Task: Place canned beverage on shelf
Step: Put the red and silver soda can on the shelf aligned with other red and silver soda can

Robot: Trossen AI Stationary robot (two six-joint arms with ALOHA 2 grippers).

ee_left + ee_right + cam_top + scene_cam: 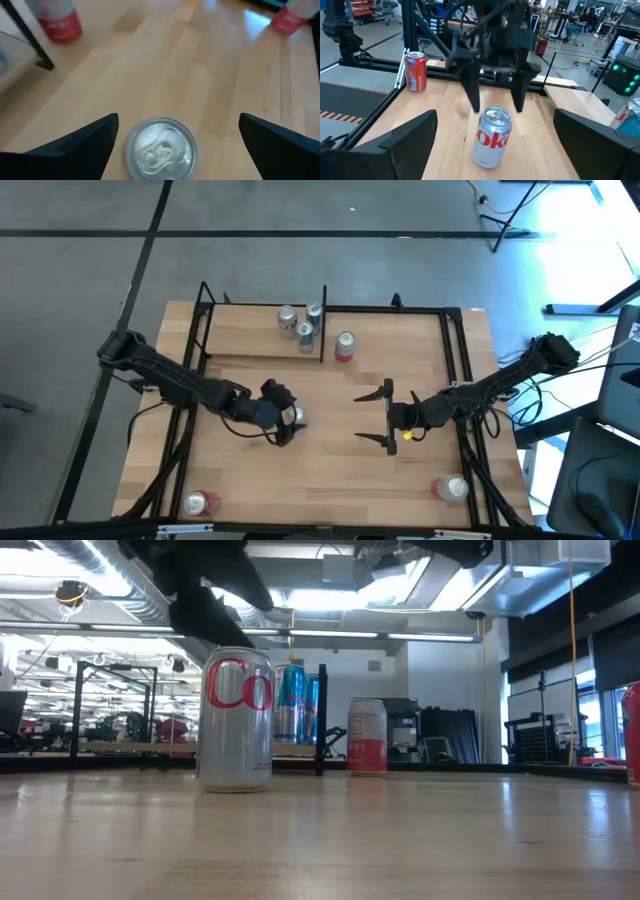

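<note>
My left gripper is not ready to close yet, because its fingertips stop above the silver can's top (300,416). It needs to go lower first, then close on the can.
A silver diet cola can (295,416) stands upright on the table's middle; it also shows in the low view (237,720) and the right wrist view (492,136). My left gripper (284,416) is open just above it, one finger on either side of the can's top (161,148), apart from it. My right gripper (373,417) is open and empty to the can's right, facing it. The shelf (245,335), a light-wood ledge in black rods, stands at the far left with three cans (302,322) at its right end.
A silver and red can (345,346) stands on the table just right of the shelf. A red can stands near the front edge at the left (200,502), and a silver and red one at the right (452,488). Black frame rods (460,370) run along the table's sides.
</note>
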